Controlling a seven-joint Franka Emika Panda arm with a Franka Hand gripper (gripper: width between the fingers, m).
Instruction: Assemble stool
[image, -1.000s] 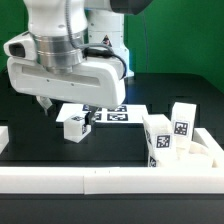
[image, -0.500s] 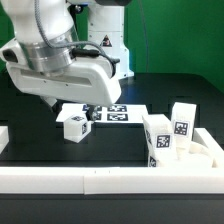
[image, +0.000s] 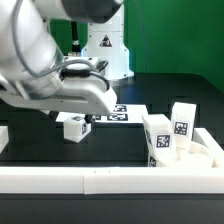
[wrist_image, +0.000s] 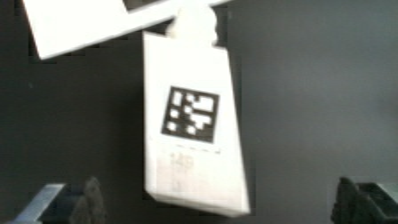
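The robot's fingers stop above the short white leg and would miss it if they closed now, so the gripper should move about 3 cm toward the leg's narrow end and lower about 2 cm first, then close on the leg.
A short white stool leg with a black-and-white tag lies on the dark table just in front of the marker board. In the wrist view the same leg lies lengthwise below the camera, one end pointing toward my fingers but lower than them. My gripper is open, its dark fingertips wide apart above the level of the leg and not touching it. In the exterior view the arm hangs over the leg with the fingertips showing below it. The white seat with two more tagged legs stands at the exterior view's right.
A long white border rail runs along the table's front edge, with a raised end at the exterior view's left. A corner of the marker board shows in the wrist view beyond the leg.
The arm has tilted and come down lower over the lying leg, the gripper turning almost in place. The leg, the seat and the other legs have not moved.
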